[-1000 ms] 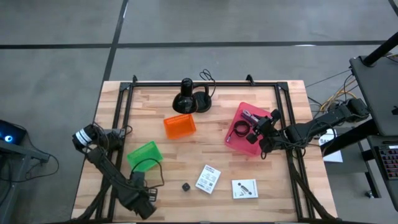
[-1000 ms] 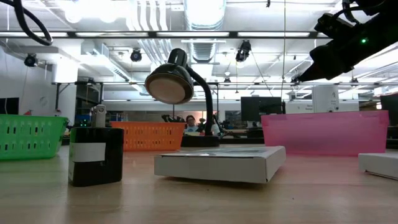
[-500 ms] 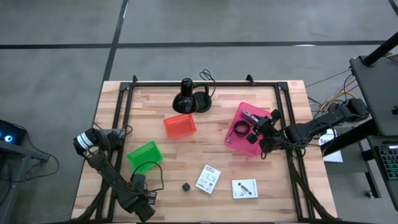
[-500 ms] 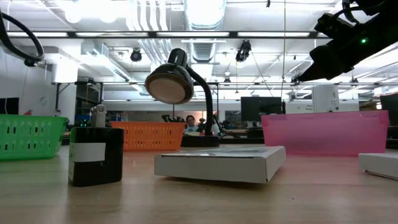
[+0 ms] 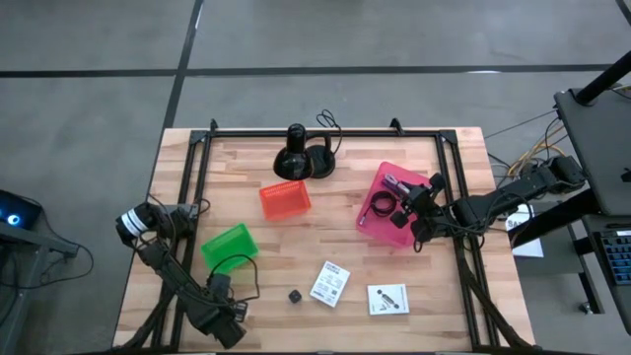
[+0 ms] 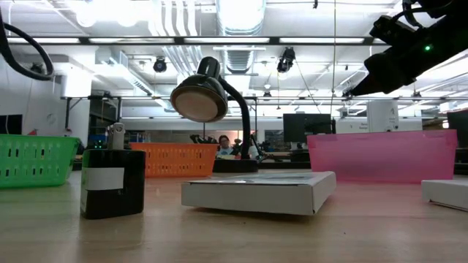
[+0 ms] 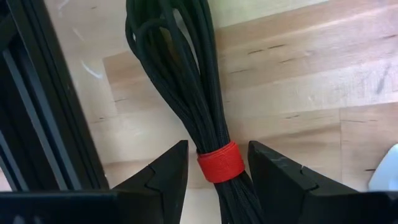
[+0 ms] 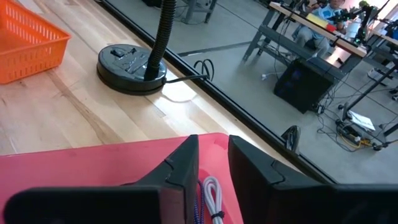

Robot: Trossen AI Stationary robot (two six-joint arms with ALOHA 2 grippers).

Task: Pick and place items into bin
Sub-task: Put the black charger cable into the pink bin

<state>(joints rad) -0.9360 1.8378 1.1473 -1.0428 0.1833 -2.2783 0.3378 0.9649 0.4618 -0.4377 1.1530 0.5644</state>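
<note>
My left gripper's fingers are close beside the red tie [image 7: 219, 163] on the black cable, so it is now time to close on the tie.
A black coiled cable [image 7: 186, 74], bound by a red tie [image 7: 219, 163], lies on the wood at the near left, its loop [image 5: 242, 271] beside the green bin. My left gripper [image 7: 217, 168] points down over it, open, one finger on each side of the tie and a thin gap at both. Two flat white printed boxes [image 5: 329, 284] [image 5: 387, 298] and a tiny black cube [image 5: 294, 296] lie near the front edge. My right gripper [image 8: 213, 152] hovers over the pink bin [image 5: 386, 222], its fingers a narrow gap apart with nothing between them.
The pink bin holds a black cord, a purple strap [image 5: 397, 184] and a white cord [image 8: 211, 193]. An orange bin [image 5: 285, 200] and a green bin [image 5: 229, 247] stand mid-table, a black desk lamp [image 5: 301, 158] at the back. A black frame rail [image 7: 37, 112] runs close beside the cable.
My left gripper has sunk a little toward the coiled cable, staying open. The cable and the other things lie as before.
</note>
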